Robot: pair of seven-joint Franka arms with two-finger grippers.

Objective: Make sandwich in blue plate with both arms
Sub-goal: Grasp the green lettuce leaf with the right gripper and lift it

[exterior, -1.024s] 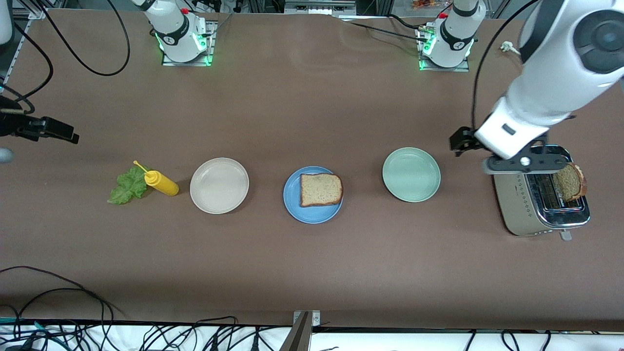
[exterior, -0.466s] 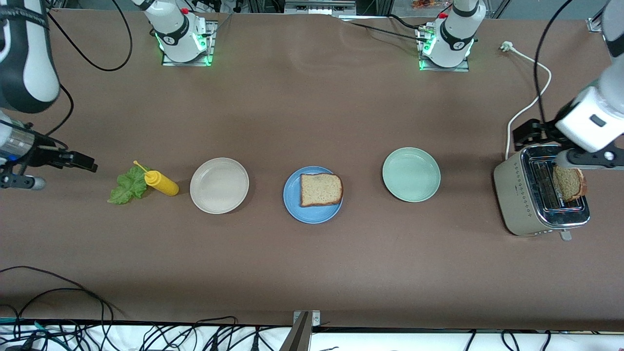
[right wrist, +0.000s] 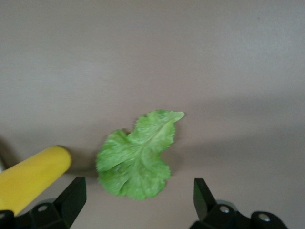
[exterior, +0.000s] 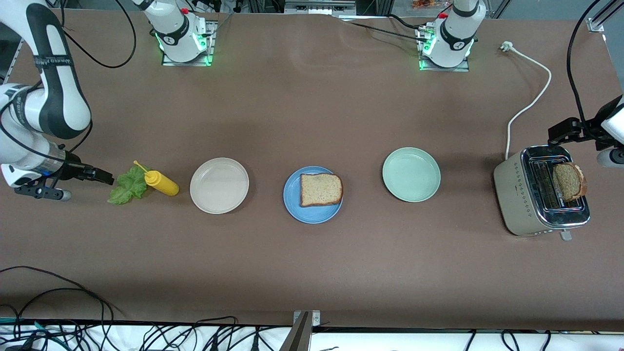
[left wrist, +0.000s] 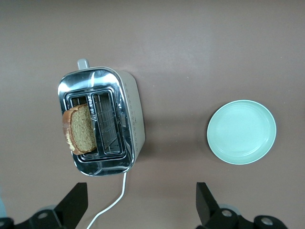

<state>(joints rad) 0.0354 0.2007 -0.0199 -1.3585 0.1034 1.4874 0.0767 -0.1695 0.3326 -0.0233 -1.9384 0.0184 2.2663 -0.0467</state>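
Note:
My right gripper grabs the lettuce leaf by its broad ruffled edge (right wrist: 138, 188) next, to layer the sandwich on the blue plate.
The blue plate (exterior: 292, 207) sits mid-table with one brown bread slice (exterior: 321, 189) flat on it. A second slice (exterior: 569, 182) stands in a slot of the silver toaster (exterior: 516, 195) at the left arm's end; this slice (left wrist: 81, 129) and the toaster (left wrist: 133, 114) also show in the left wrist view. The green lettuce leaf (exterior: 127, 186) lies on the table at the right arm's end. My right gripper (exterior: 100, 176) is open and empty, low beside the lettuce (right wrist: 138, 157). My left gripper (exterior: 560, 132) is open and empty over the toaster's cord end.
A yellow mustard bottle (exterior: 162, 183) stands upright near the lettuce. A beige plate (exterior: 219, 185) and a pale green plate (exterior: 411, 174) flank the blue plate. The toaster's white cord (exterior: 534, 97) runs toward the left arm's base.
My right gripper has moved in toward the lettuce. My left arm has swung off the toaster toward the table's edge at its own end.

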